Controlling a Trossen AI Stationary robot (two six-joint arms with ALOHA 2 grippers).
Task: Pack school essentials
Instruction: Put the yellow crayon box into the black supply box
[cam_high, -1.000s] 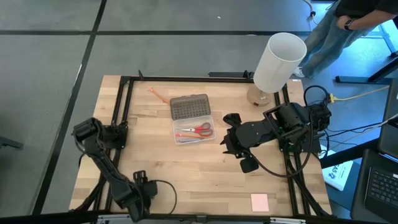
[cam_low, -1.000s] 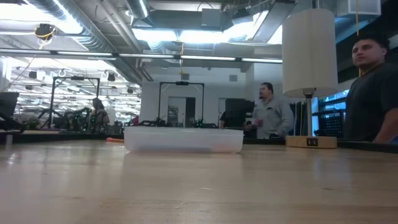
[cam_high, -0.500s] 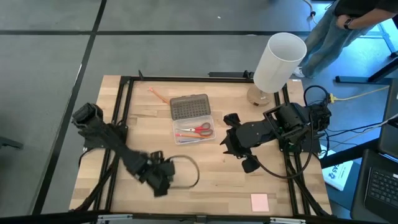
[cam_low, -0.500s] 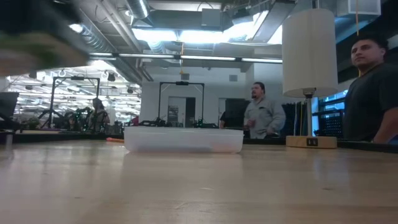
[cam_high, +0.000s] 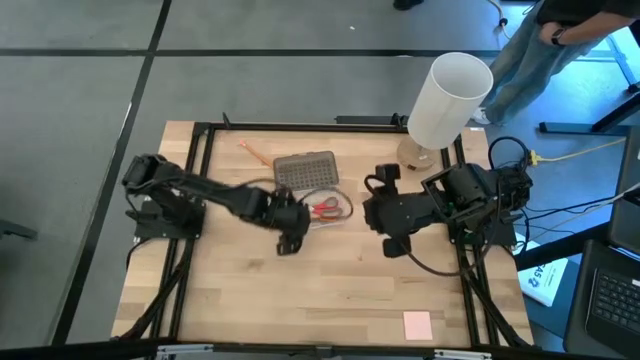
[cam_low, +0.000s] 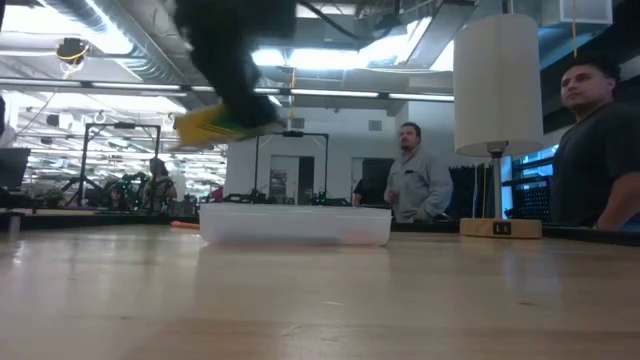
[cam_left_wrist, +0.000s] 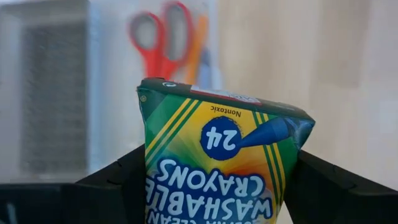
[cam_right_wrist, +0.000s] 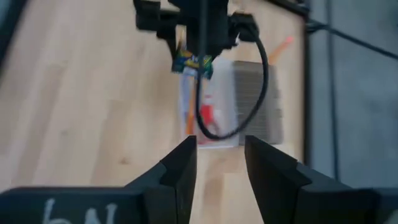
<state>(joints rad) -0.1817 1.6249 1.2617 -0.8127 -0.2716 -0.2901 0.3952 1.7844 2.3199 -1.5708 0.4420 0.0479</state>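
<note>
The crayon box is high and short of the clear case in the left wrist view. It should move about 7 cm down and about 7 cm across, over the case, before my left gripper releases it.
My left gripper is shut on the green-and-yellow crayon box and hovers at the near side of the clear plastic case. In the low view the crayon box hangs higher than the case. The case's tray holds the red-handled scissors and an orange pencil; its grey dotted lid lies open on the far side. A second orange pencil lies on the table by the far left. The pink pad lies near the near edge. My right gripper is open, right of the case. A blue pen shows in the tray, beside the orange pencil. My left gripper pinches the crayon box between its two fingers, one on each narrow side of the box's lower part. The box's printed face shows and its free end sticks out past the fingers. It is lifted clear of the table, short of the case.
A tall white cylinder stands on a base at the table's far right corner. A black frame runs along the table's edges. Bare wood lies near of the case. People stand in the room beyond the table, one close at the right.
My left arm has swung from the table's near left corner up and toward the far right, carrying the crayon box lifted clear until it hangs just short of the case. My right arm has shifted a little toward the far edge.
</note>
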